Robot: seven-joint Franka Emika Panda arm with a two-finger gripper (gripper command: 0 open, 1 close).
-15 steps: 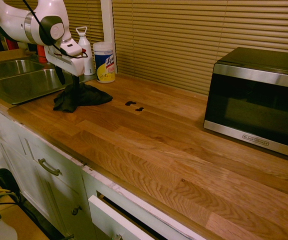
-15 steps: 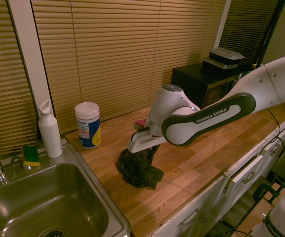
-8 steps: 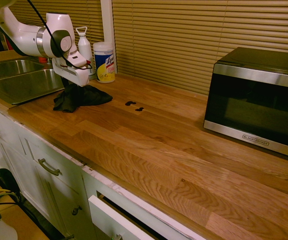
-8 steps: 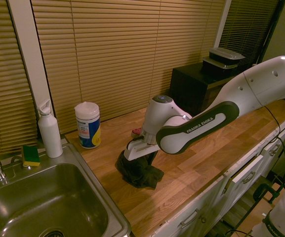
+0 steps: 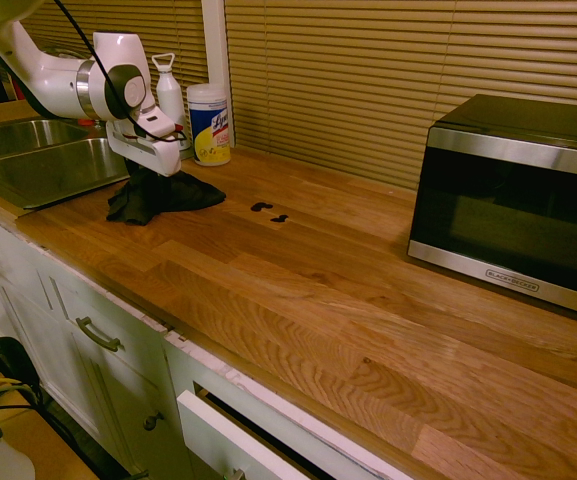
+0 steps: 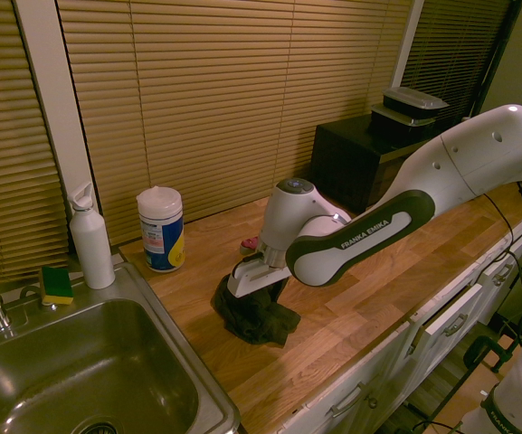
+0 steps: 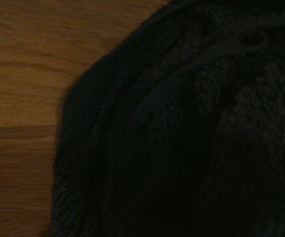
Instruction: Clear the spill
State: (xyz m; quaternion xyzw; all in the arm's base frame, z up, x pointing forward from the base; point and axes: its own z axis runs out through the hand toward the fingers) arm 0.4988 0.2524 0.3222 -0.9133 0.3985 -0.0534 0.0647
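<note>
My gripper should close and would hold the cloth: my fingers are sunk into the top of the cloth (image 5: 163,195).
The spill (image 5: 269,211) is two small glossy black blotches on the light wooden counter, a short way right of a dark rumpled cloth (image 5: 163,195). In the second exterior view the arm hides the spill. My gripper (image 5: 144,176) points down and is open, its fingertips sunk into the top of the cloth (image 6: 257,313), which lies heaped on the counter. The wrist view is mostly filled by the cloth (image 7: 191,138), seen from close by, with bare wood beside it.
A steel sink (image 5: 28,165) lies just beyond the cloth. A wipes canister (image 5: 209,124) and a white bottle (image 5: 171,95) stand by the blinds. A sponge (image 6: 57,284) sits on the sink rim. A microwave (image 5: 513,200) stands at the counter's other end.
The gripper has come down from above the cloth until its fingers reach into it. The arm's wrist has swung lower. The cloth and the spill lie where they were.
</note>
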